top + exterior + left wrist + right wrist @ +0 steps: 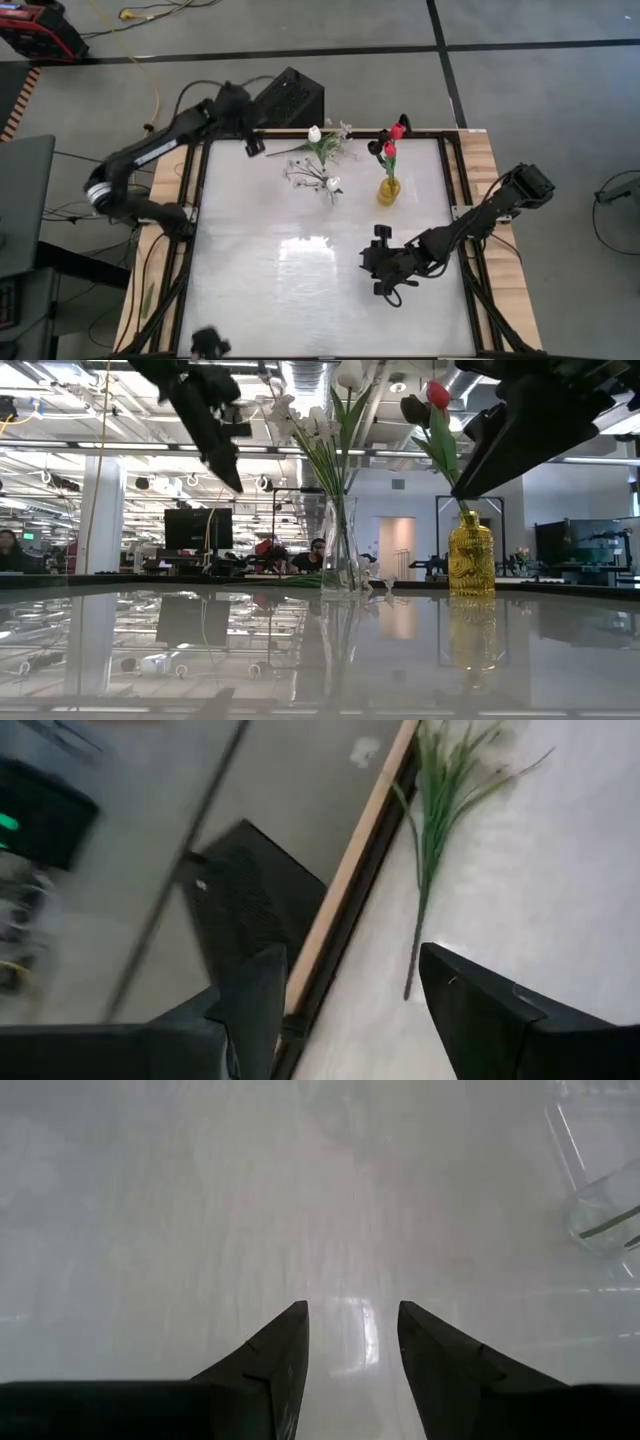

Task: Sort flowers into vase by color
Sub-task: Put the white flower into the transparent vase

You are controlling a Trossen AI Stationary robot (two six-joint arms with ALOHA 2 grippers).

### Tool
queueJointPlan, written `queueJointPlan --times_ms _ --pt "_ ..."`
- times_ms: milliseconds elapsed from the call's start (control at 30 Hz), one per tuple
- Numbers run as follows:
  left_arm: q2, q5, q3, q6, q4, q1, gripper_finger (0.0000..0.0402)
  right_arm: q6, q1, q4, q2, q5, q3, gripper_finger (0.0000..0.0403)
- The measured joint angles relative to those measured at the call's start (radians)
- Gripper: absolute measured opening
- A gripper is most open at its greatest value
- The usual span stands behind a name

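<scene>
The lying sprig will next be grabbed by its bare lower stem with my left gripper, to add the sprig to the white flowers' vase.
A clear glass vase holds white tulips and sprigs of small white blossoms. A yellow vase holds red tulips and a dark bloom. One green-stemmed sprig lies flat on the table by its far edge; it also shows in the left wrist view. My left gripper is open and empty, raised above the table near the sprig's stem end. My right gripper is open and empty over the table's middle, nearer than the yellow vase.
A black box stands just beyond the table's far edge, near my left gripper. The table's wooden rim and dark frame run close by the lying sprig. The white tabletop is bare at the near left.
</scene>
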Motion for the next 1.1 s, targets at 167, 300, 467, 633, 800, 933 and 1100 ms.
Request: queueJointPlan --times_ms 167,300,467,633,800,933,1100 --pt "0.176 0.182 0.000 -0.017 0.083 0.139 0.0218 -0.007 0.002 -0.001 0.000 0.000 0.000 0.0180" --pt "0.345 0.318 0.000 -0.017 0.117 0.171 0.0218 -0.010 -0.010 -0.006 0.000 0.001 0.000 0.0180" --pt "0.520 0.362 0.038 0.052 0.120 0.145 0.0218 -0.025 -0.026 -0.010 0.000 0.001 0.000 0.0180" --pt "0.610 0.363 0.124 0.085 0.122 0.104 0.0218 -0.038 -0.042 -0.015 0.000 0.000 0.000 0.0180" --pt "0.673 0.333 0.231 0.098 0.108 0.081 0.0218 -0.034 -0.053 -0.026 0.000 0.001 0.000 0.0180" --pt "0.771 0.330 0.339 0.096 -0.019 0.069 0.0218 -0.027 -0.050 -0.025 0.000 0.001 0.000 0.0180" --pt "0.878 0.285 0.476 0.104 -0.196 0.045 0.0218 -0.026 -0.033 -0.026 0.000 0.001 0.000 0.0180"
